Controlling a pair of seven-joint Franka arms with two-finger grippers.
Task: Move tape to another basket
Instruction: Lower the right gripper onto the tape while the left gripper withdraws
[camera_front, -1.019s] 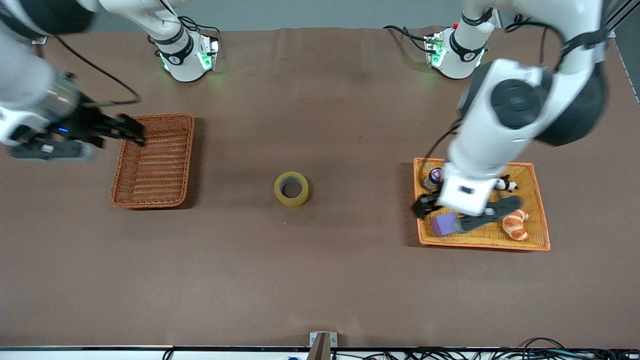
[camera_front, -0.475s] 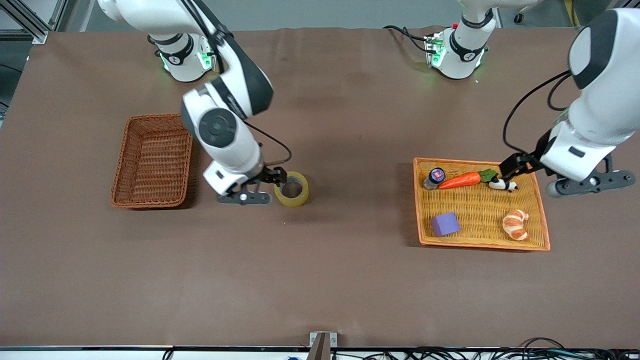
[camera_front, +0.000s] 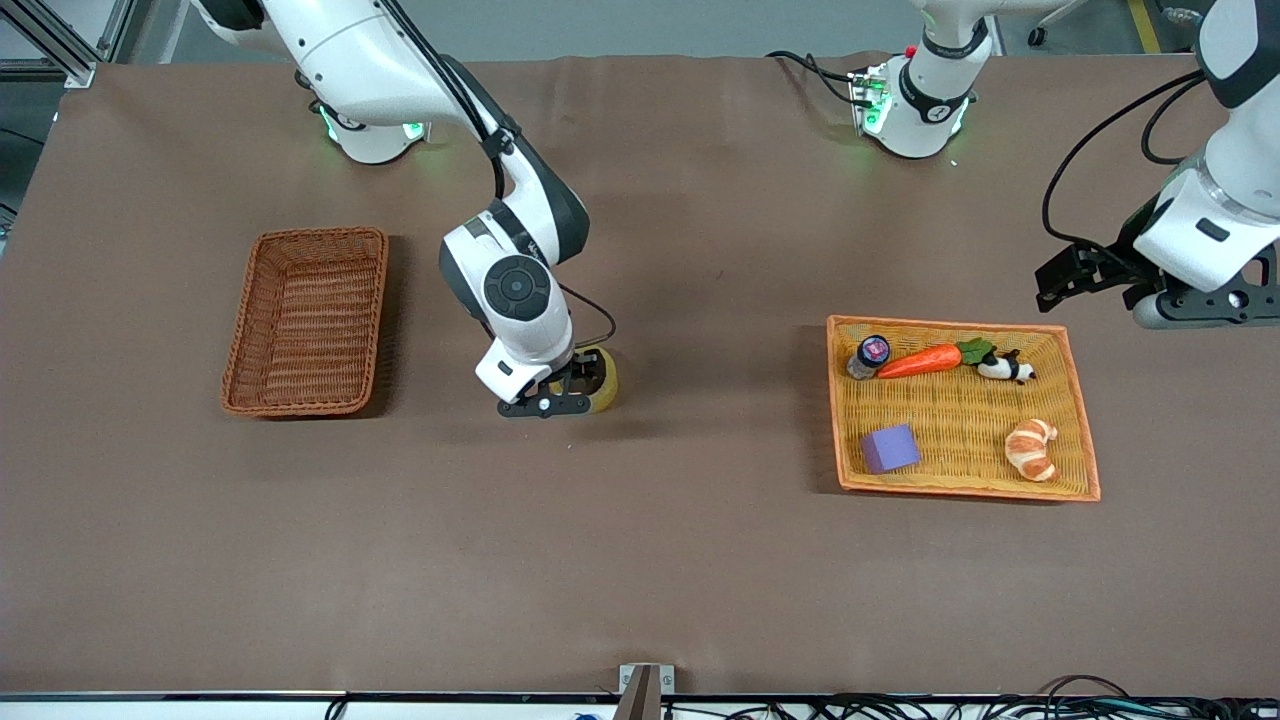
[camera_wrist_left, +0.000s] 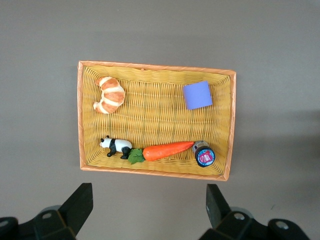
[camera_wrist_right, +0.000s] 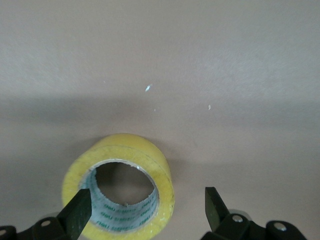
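Next, my right gripper grips the tape by its yellow ring side (camera_front: 609, 379) to move it into the reddish-brown basket (camera_front: 305, 320).
The tape (camera_front: 604, 384), a yellowish roll with a grey core, lies flat mid-table. It also shows in the right wrist view (camera_wrist_right: 120, 192). My right gripper (camera_front: 565, 392) is low over it and open. In the right wrist view (camera_wrist_right: 145, 215) one finger (camera_wrist_right: 79, 212) overlaps the roll's rim and the other (camera_wrist_right: 215, 210) stands clear outside it. The dark reddish-brown basket (camera_front: 305, 320) sits toward the right arm's end. My left gripper (camera_front: 1195, 308) is open and holds nothing, up over bare table beside the orange-yellow tray (camera_front: 960, 488); it shows in the left wrist view (camera_wrist_left: 147, 207).
The orange-yellow tray (camera_wrist_left: 156, 172) holds a carrot (camera_front: 925, 360), a toy panda (camera_front: 1003, 368), a croissant (camera_front: 1032, 448), a purple block (camera_front: 890, 447) and a small jar (camera_front: 868, 355). Cables run along the table's near edge.
My right arm swung from the basket's end to mid-table and came down at the tape. My left arm lifted away from over the tray toward its own end of the table.
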